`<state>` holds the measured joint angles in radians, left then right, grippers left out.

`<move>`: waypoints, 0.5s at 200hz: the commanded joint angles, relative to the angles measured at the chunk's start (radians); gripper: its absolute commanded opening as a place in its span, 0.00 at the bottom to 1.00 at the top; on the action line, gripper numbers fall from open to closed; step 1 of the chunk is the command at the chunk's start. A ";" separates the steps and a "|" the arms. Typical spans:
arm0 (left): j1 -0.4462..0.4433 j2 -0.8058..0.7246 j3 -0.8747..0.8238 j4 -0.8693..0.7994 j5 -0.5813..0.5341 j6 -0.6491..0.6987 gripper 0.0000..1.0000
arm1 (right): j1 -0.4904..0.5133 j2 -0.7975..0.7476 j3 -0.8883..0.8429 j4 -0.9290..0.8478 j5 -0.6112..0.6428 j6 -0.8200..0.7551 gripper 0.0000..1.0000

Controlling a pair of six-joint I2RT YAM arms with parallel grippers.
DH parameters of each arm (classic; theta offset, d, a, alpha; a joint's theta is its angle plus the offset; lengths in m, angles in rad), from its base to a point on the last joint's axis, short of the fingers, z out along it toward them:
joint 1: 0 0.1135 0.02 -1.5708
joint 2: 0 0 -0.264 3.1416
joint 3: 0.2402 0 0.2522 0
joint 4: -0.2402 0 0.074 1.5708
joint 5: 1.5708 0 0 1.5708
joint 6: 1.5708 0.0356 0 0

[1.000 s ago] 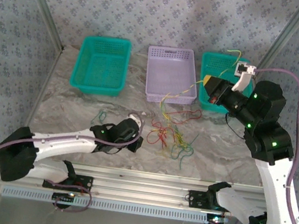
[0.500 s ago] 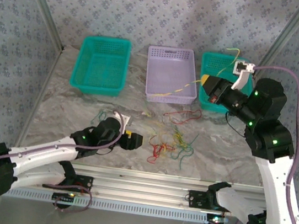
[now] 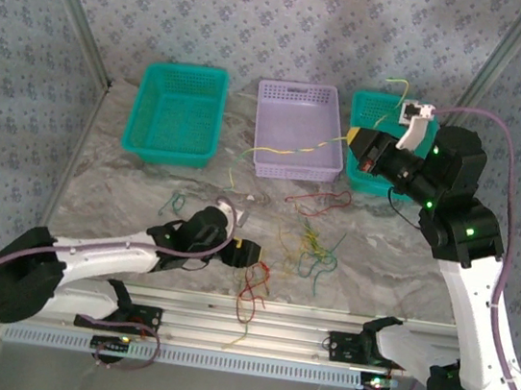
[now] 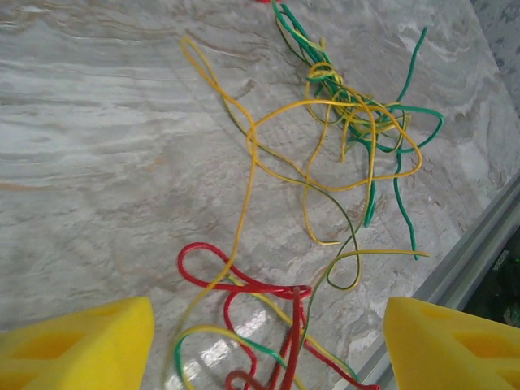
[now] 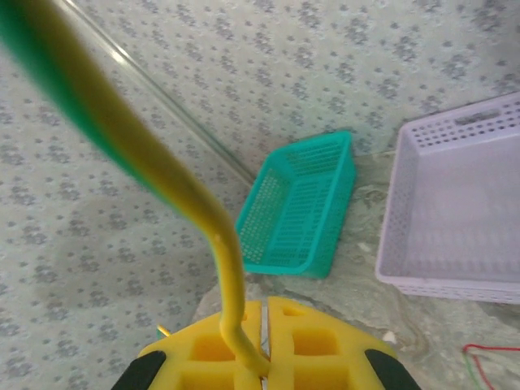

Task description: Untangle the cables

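I need to grip the red cables with my left gripper at the piece of cable next to the loops. The loops then stay open for my right gripper to untangle.
Several thin cables lie on the marble table (image 3: 123, 205): a green and yellow tangle (image 3: 313, 246), a red loop (image 3: 318, 200), a green strand (image 3: 174, 204), and red cables (image 3: 252, 289) spilling over the front edge. My left gripper (image 3: 245, 251) is open and low beside the red cables. In the left wrist view the red loops (image 4: 244, 284) lie between its yellow fingertips (image 4: 81, 341), untouched, with the tangle (image 4: 357, 122) beyond. My right gripper (image 3: 356, 139) is raised and shut on a yellow-green cable (image 3: 291, 148) that spans the lilac basket. The right wrist view shows that cable (image 5: 223, 244) pinched between the pads.
Three baskets stand along the back: teal (image 3: 177, 111) on the left, lilac (image 3: 297, 127) in the middle, teal (image 3: 382, 125) behind the right gripper. A metal rail (image 3: 253, 315) runs along the table's front edge. Patterned walls close in the sides.
My left gripper opened, and the red cables sprang to the front edge. The right gripper pulled the yellow-green cable free of the pile, its end now hanging.
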<state>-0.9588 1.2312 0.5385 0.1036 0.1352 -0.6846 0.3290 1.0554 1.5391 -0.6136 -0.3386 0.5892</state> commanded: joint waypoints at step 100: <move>-0.100 0.394 0.334 -0.451 0.020 0.171 0.48 | -0.159 0.042 -0.061 -0.016 -0.059 -0.007 0.00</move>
<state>-1.0546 1.5616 0.8051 -0.1940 0.2016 -0.5629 0.1802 1.1088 1.4845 -0.6540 -0.3561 0.5766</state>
